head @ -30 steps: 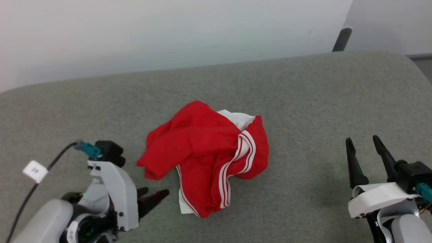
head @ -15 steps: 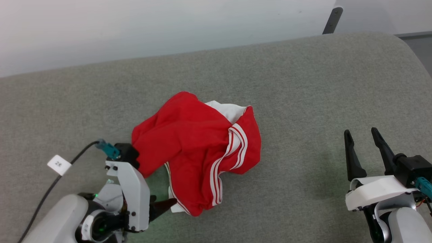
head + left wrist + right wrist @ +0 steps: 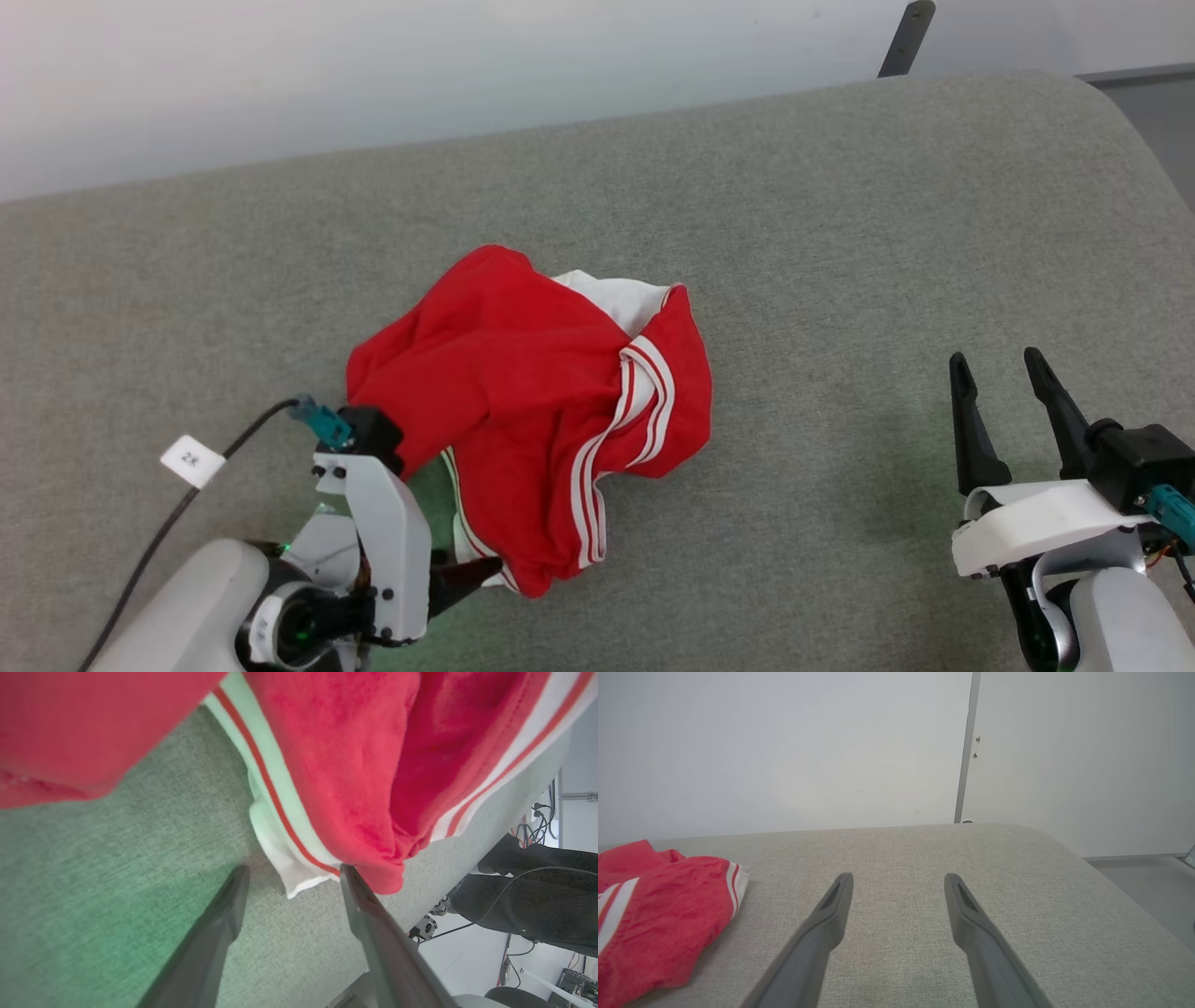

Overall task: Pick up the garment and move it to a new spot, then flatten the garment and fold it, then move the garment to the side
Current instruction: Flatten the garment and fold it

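The garment's red cloth lies crumpled in a heap, but one sleeve tip pokes out, so my left gripper will grip the garment by the white sleeve tip [image 3: 298, 880] next.
The garment [image 3: 541, 401] is a bright red shirt with white striped sleeve ends, lying crumpled in the middle of the grey cushioned surface [image 3: 840, 233]. My left gripper [image 3: 467, 579] sits at its near left edge, open. In the left wrist view its two dark fingers [image 3: 219, 924] flank a white striped hem corner of the garment [image 3: 327, 765]; the right fingertip touches the red fold, nothing pinched. My right gripper [image 3: 999, 392] hovers open far to the right, well apart from the cloth. In the right wrist view the garment [image 3: 658, 896] lies at the left, away from the gripper [image 3: 899, 882].
A pale wall [image 3: 373, 75] runs behind the surface. A dark post [image 3: 901, 37] stands at the far right corner. A tagged cable [image 3: 191, 462] trails from my left wrist. Floor, cables and dark equipment [image 3: 537, 896] show beyond the surface's edge.
The camera has tilted, so the whole picture has slid. My left gripper has come in to the garment's near left edge, its fingertips now at the white hem. The right gripper holds its place.
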